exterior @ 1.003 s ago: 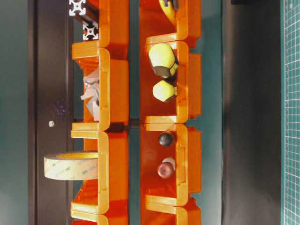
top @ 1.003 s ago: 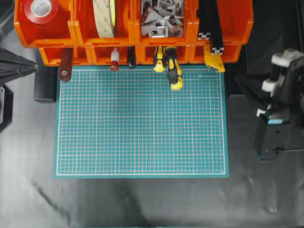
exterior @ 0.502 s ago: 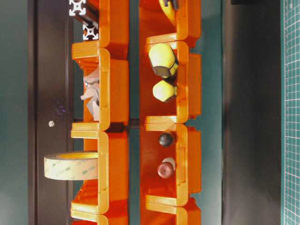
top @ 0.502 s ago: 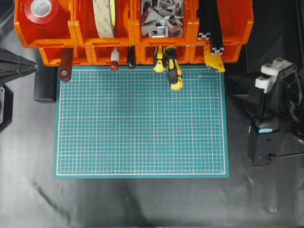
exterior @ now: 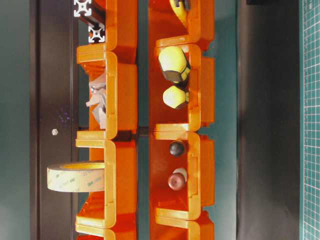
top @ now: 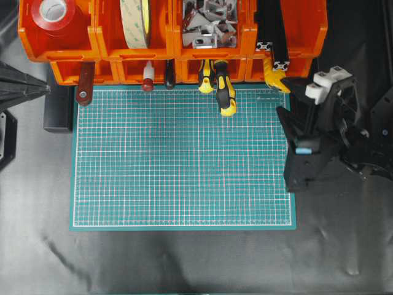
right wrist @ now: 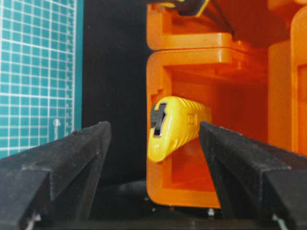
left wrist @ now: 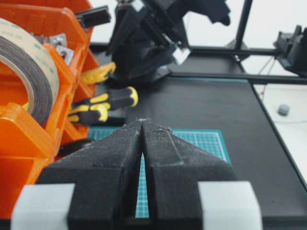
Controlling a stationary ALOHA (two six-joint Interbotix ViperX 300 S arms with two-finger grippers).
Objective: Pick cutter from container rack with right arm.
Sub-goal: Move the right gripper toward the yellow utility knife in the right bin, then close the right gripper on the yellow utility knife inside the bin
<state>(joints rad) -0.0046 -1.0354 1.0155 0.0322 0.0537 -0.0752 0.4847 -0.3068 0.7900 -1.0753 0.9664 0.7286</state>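
Note:
The right gripper grips the yellow cutter by its rear end with the black slider (top: 276, 80) (right wrist: 164, 127) next, to pick it from the container rack.
The cutter (top: 276, 78) pokes its yellow end out of the bottom right bin of the orange container rack (top: 295, 31). My right gripper (top: 287, 98) hovers at the mat's right edge just off that bin. It stands open and holds nothing. In the right wrist view the cutter (right wrist: 172, 125) lies ahead between the spread fingers of the gripper (right wrist: 154, 127), closer to the right one and touching neither. The cutter's tip inside the rack (right wrist: 192, 62) is hidden. My left gripper (left wrist: 142, 120) is shut and empty, parked off the mat's left side (top: 43, 86).
Two yellow-and-black screwdrivers (top: 224, 92) stick out of the neighbouring bin over the green mat (top: 184, 160). More tool handles (top: 85, 86) hang further left. Upper bins hold tape rolls (top: 136, 21), metal brackets (top: 209, 18) and black extrusions (top: 273, 37) just above the cutter.
The right arm has swung left and toward the rack, from beyond the mat's right edge to right beside the cutter's bin. The left arm and every tool stay put.

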